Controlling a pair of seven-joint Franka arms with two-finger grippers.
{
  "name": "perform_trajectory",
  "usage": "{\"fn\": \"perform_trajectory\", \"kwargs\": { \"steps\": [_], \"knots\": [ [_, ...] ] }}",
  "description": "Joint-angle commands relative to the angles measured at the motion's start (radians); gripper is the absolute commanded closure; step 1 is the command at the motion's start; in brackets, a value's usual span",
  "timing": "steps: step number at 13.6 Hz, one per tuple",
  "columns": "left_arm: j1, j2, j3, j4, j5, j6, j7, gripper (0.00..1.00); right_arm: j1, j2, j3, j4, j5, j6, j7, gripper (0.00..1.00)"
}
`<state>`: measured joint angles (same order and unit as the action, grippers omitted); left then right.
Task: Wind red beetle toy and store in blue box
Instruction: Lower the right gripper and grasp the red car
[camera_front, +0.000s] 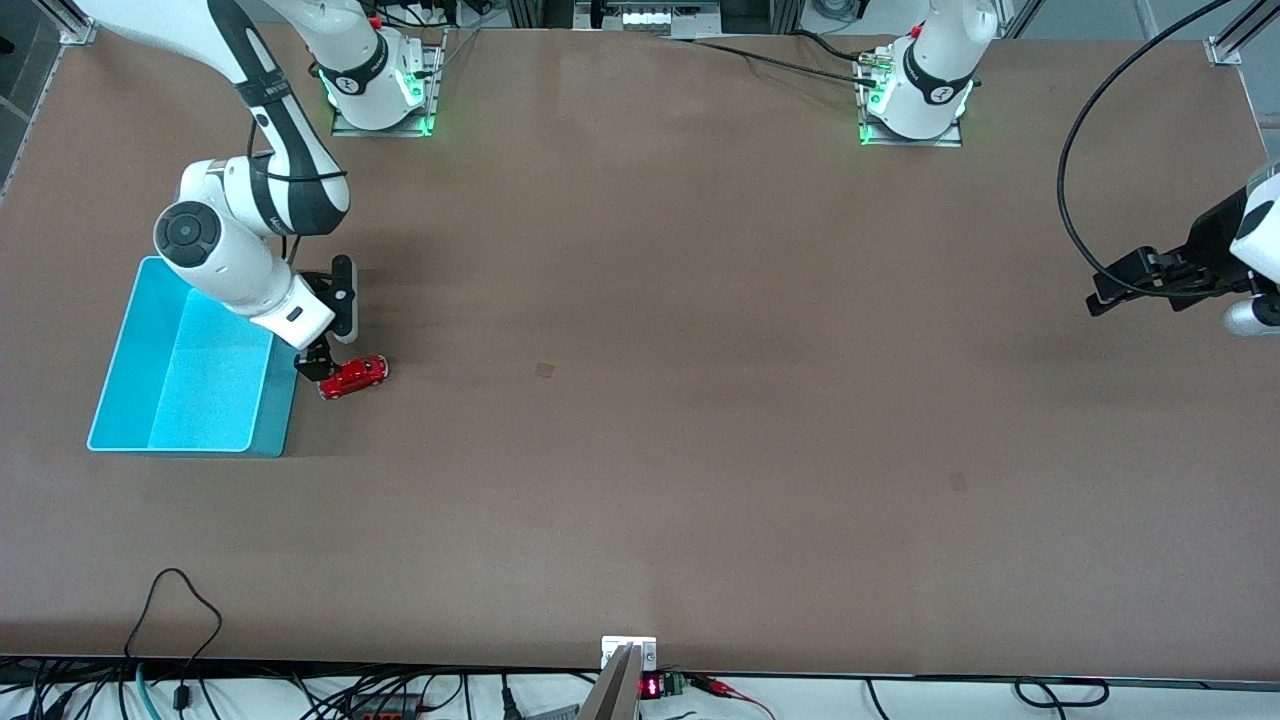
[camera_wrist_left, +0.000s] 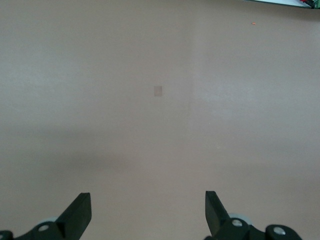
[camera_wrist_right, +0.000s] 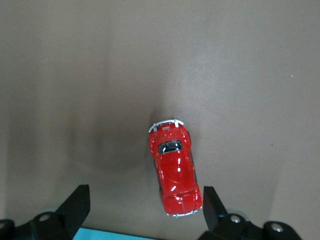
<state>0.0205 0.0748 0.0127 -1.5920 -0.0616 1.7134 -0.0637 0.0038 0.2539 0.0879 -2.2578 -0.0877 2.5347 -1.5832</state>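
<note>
The fingers of my right gripper are still above the toy (camera_wrist_right: 174, 165), not around it. It isn't time to close on the toy yet: my right gripper should first move down about 5 cm.
The red beetle toy (camera_front: 354, 376) stands on the brown table right beside the blue box (camera_front: 190, 365), on the box's side toward the left arm's end. My right gripper (camera_front: 318, 362) is open and hovers over the gap between toy and box. In the right wrist view the toy (camera_wrist_right: 173, 166) lies partly between the open fingers, close to one fingertip (camera_wrist_right: 211, 202), not gripped. The box rim (camera_wrist_right: 115, 234) shows at that view's edge. My left gripper (camera_wrist_left: 148, 210) is open and empty, and the left arm waits over the table's edge at its own end (camera_front: 1140, 275).
A small darker patch (camera_front: 545, 370) marks the tabletop near the middle, and another (camera_front: 958, 481) lies toward the left arm's end. Cables and a small display (camera_front: 650, 687) run along the table edge nearest the front camera.
</note>
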Motion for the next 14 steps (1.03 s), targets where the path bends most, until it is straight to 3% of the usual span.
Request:
{"fn": "perform_trajectory", "kwargs": {
  "steps": [1,11,14],
  "knots": [
    [-0.011,-0.007,-0.002,-0.008,-0.006,0.009,0.005,0.0,-0.001,0.039,0.003,0.007,-0.018,0.054,-0.017,0.0],
    [0.001,-0.003,0.001,0.044,-0.004,-0.078,0.016,0.0,0.001,0.149,0.001,0.015,-0.024,0.234,-0.032,0.01],
    [-0.001,-0.003,0.0,0.047,-0.003,-0.074,0.016,0.0,-0.001,0.154,0.001,0.017,-0.026,0.234,-0.032,0.26]
  ]
}}
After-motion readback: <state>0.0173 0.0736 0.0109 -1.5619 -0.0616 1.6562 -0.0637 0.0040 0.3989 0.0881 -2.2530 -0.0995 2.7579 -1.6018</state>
